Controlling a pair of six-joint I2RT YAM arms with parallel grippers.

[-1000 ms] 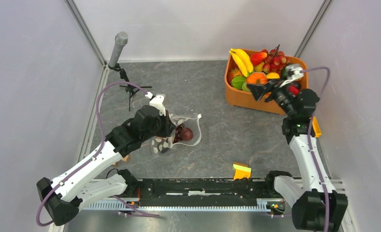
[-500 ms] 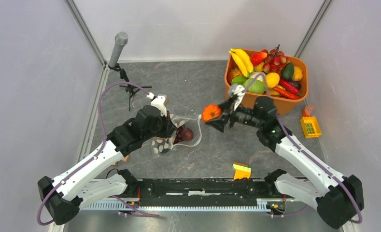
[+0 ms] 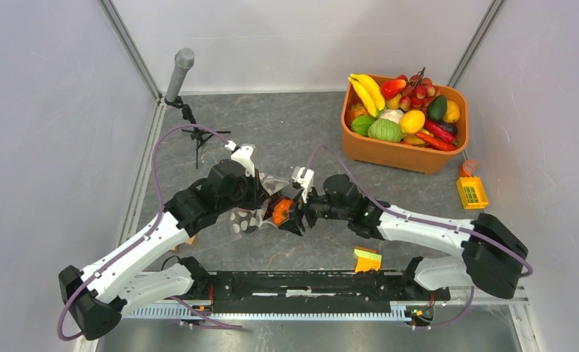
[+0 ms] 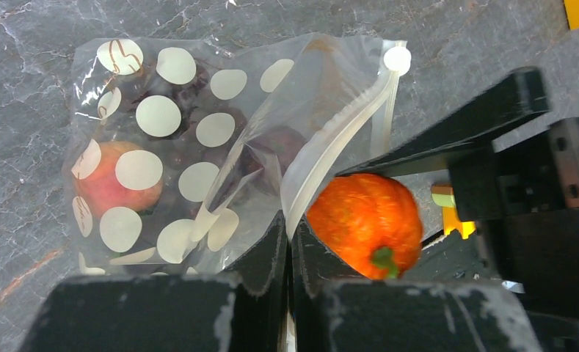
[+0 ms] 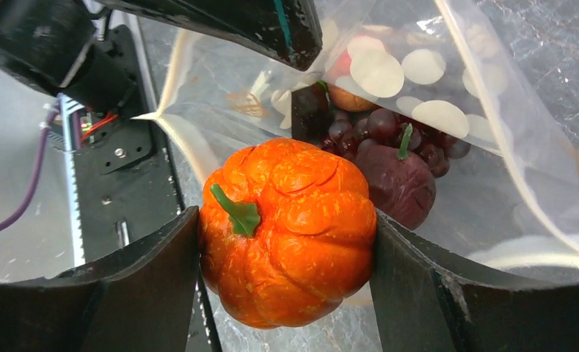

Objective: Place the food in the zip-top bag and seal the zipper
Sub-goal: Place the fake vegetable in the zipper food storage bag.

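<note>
The pumpkin is at the bag's opening and would come down short of the maroon fruit. My right gripper should stay closed on it and move about 5 cm to the left and about 4 cm outward until the pumpkin is inside, and only then let go.
The clear dotted zip-top bag lies on the table left of centre. My left gripper is shut on its white zipper strip and holds the mouth open. Inside lie a maroon fruit, dark grapes and a red-orange fruit. My right gripper is shut on the orange pumpkin at the bag's mouth; the pumpkin also shows in the left wrist view.
An orange tub of toy fruit stands at the back right. A yellow block lies near the front rail. A yellow crate sits at the right wall. A microphone stand is at the back left.
My right gripper has carried the pumpkin from the tub leftward and down to the bag's mouth. The left gripper has kept hold of the bag.
</note>
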